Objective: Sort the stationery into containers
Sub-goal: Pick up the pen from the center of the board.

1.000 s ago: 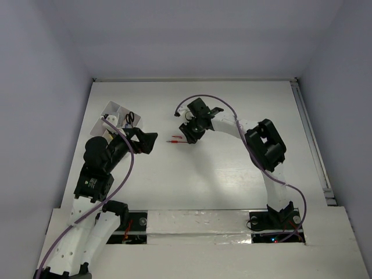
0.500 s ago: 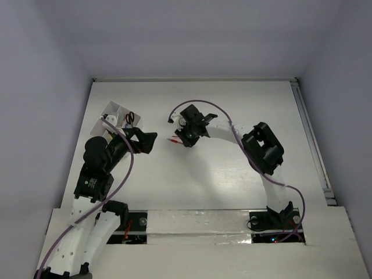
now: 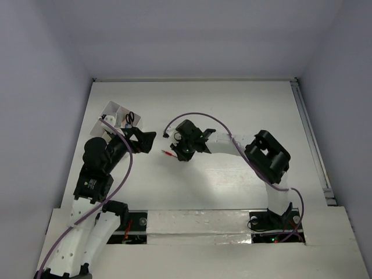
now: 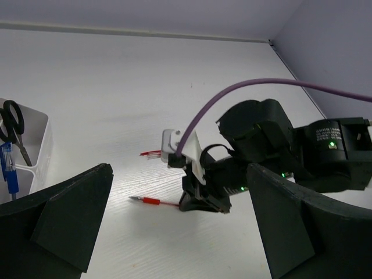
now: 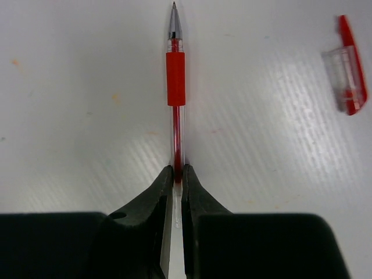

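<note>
The red pen is held by its body (image 3: 175,156) (image 4: 168,203) in my right gripper, which needs to lift it next. The pen's uncapped tip stays free to take the cap.
My right gripper (image 5: 177,171) is shut on the back end of a thin red pen (image 5: 176,87), whose uncapped tip points away from it, low over the table. In the top view the right gripper (image 3: 183,152) sits mid-table with the red pen (image 3: 170,154) sticking out to its left. The pen also shows in the left wrist view (image 4: 152,201). My left gripper (image 3: 148,141) is open and empty, just right of the white organiser box (image 3: 113,113). The box holds black-handled scissors (image 4: 14,125) and a blue pen (image 4: 7,165).
A loose clear-and-red pen cap (image 5: 347,70) lies on the table behind the pen, and shows in the left wrist view (image 4: 151,153). The right arm's purple cable (image 3: 192,118) arcs over the middle. A rail (image 3: 314,145) runs along the table's right edge.
My right gripper has moved nearer and to the left with the red pen, away from the cap. The left arm has hardly moved.
</note>
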You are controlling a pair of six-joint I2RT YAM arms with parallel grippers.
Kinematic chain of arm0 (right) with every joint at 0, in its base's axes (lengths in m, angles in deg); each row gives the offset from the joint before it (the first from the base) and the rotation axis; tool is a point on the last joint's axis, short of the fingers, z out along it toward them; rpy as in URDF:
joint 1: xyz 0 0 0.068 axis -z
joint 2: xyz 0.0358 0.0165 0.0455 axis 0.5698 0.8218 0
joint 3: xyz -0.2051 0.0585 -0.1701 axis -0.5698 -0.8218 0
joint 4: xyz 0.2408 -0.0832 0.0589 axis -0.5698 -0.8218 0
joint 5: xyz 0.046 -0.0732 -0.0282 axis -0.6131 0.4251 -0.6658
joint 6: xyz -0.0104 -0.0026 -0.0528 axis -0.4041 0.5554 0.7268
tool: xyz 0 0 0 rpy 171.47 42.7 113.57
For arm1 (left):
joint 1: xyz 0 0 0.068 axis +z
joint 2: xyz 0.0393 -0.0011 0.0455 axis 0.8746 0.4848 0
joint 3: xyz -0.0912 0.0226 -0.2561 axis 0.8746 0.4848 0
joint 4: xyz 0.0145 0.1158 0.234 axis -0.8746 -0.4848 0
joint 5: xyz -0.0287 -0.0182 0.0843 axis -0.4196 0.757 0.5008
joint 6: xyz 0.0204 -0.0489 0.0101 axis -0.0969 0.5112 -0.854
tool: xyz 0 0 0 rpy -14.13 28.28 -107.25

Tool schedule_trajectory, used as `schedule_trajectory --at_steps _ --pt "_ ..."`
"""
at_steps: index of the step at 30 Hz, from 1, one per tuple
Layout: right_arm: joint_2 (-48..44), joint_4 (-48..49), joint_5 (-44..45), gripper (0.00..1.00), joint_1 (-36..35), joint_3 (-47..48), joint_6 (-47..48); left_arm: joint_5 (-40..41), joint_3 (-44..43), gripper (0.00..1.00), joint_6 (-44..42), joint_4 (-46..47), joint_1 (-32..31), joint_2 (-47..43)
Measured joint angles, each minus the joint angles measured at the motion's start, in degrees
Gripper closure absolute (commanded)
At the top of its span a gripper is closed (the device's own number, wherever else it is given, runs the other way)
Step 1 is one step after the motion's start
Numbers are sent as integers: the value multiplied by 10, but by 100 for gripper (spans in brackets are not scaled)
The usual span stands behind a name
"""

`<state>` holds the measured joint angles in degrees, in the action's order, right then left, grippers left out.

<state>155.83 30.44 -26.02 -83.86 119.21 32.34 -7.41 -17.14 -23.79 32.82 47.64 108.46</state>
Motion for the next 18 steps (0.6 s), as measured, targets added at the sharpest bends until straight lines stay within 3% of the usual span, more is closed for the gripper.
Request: schedule_trajectory --at_steps 7,12,18 --pt "-92 89 -14 100 -21 -105 -104 -2 0 1 9 1 0 -1" --pt "-176 278 -5 100 -21 -178 -249 -29 2 4 24 15 0 -1" --pt "-207 451 3 100 -21 -220 -371 -59 14 11 45 40 0 1"
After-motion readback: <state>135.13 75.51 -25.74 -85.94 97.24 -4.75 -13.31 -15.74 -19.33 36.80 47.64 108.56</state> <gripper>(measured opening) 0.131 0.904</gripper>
